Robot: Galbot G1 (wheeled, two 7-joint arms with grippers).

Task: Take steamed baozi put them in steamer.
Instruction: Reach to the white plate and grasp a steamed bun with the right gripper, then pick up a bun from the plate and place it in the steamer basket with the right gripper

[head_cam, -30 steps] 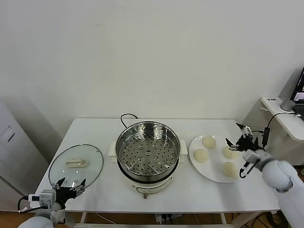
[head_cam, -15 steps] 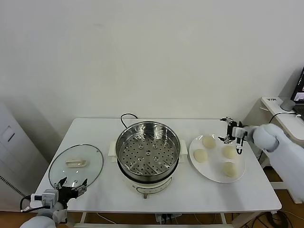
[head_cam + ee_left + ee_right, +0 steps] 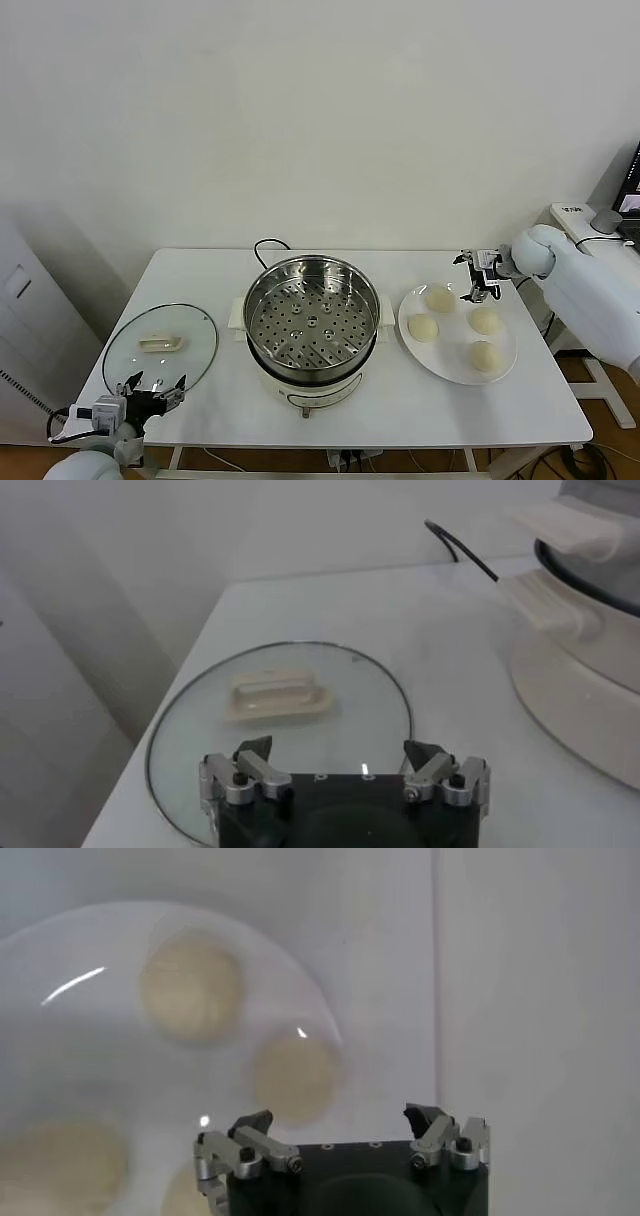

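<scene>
My right gripper picks up the baozi closest to the back wall (image 3: 440, 297) by its rounded sides next. Then I load the steamer (image 3: 311, 318).
Four cream-white baozi lie on a white plate (image 3: 452, 350) right of the steamer (image 3: 312, 320): one at the far side (image 3: 440, 298), one nearest the steamer (image 3: 423, 327), one on the right (image 3: 485, 320), one at the front (image 3: 485, 355). The steel steamer is open, and its perforated tray holds nothing. My right gripper (image 3: 478, 275) is open and empty, hovering over the plate's far right edge. In the right wrist view the gripper (image 3: 340, 1120) hangs above the plate, with one baozi (image 3: 295, 1080) just ahead of the fingers and another (image 3: 190, 985) farther off. My left gripper (image 3: 150, 385) is open and empty at the table's front left.
A round glass lid (image 3: 160, 347) with a cream handle (image 3: 278, 695) lies flat left of the steamer, just ahead of the left gripper (image 3: 340, 752). The steamer's white base (image 3: 580, 680) has side handles and a black cord behind it. A side shelf (image 3: 600, 240) stands at the right.
My right gripper has swung from the plate's right side, back and to the left, to the plate's far edge. The left gripper has barely moved. The baozi have not moved.
</scene>
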